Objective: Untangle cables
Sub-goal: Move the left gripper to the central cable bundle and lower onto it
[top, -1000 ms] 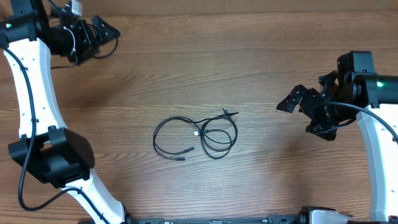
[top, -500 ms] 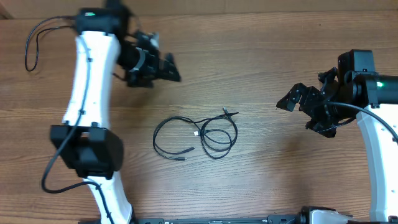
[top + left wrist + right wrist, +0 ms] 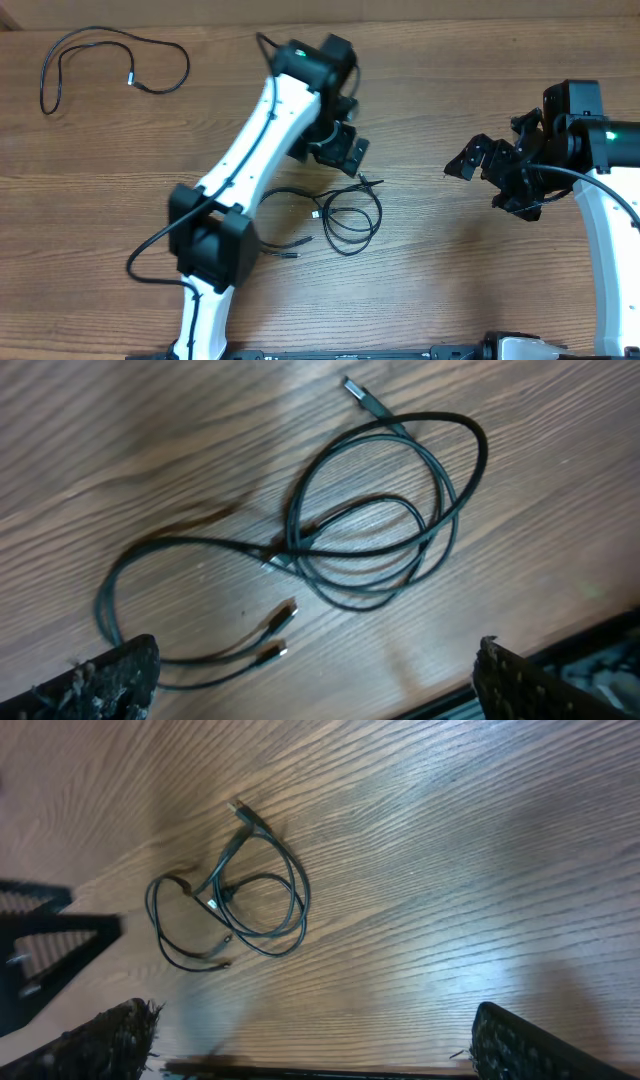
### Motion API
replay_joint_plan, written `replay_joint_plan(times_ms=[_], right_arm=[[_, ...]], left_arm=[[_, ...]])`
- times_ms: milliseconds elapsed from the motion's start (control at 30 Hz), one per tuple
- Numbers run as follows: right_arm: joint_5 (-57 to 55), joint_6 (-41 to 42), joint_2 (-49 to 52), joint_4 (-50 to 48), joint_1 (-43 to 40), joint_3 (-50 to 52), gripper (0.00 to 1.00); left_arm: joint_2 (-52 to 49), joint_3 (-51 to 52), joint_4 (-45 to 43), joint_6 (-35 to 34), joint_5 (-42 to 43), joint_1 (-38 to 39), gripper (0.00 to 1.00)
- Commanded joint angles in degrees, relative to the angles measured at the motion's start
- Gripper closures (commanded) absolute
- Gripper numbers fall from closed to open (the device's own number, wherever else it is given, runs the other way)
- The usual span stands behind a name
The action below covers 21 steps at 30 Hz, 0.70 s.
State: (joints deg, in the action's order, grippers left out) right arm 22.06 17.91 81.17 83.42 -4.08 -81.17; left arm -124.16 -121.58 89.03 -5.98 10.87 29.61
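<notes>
My left gripper grabs the topmost cord of the crossing loops next, leaving its plug ends free to untangle that cable.
The cables lie as a small bundle of thin black cords at the middle of the table. Two loops cross and several plug ends stick out. My left gripper hovers just behind the bundle, open and empty. In the left wrist view the bundle lies ahead of the wide-apart fingers. My right gripper is open and empty, well right of the bundle. The right wrist view shows the bundle far ahead of its spread fingers.
A separate thin black cable lies alone in a loose loop at the table's far left corner. The left arm stretches diagonally over the table's left middle. The table's near edge shows by the right fingers.
My left arm has swung from the far left corner to the middle, just behind the bundle. A lone cable now lies uncovered at the far left. The right arm has not moved.
</notes>
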Motion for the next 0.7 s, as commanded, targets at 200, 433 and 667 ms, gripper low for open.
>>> replay_joint_plan(times_ms=[200, 433, 667], right_arm=[[-2.3, -3.0, -0.3, -0.9, -0.3, 0.2, 0.00], [-3.2, -3.2, -0.3, -0.2, -0.3, 0.2, 0.00], [-5.5, -3.2, -0.3, 1.0, -0.3, 0.2, 0.00]], left_arm=[[-6.1, 0.5, -1.4, 2.0, -0.7, 3.8, 0.00], [-9.4, 0.5, -6.3, 4.3, -0.8, 4.5, 0.05], [-10.1, 0.5, -7.1, 4.8, -0.3, 4.6, 0.18]])
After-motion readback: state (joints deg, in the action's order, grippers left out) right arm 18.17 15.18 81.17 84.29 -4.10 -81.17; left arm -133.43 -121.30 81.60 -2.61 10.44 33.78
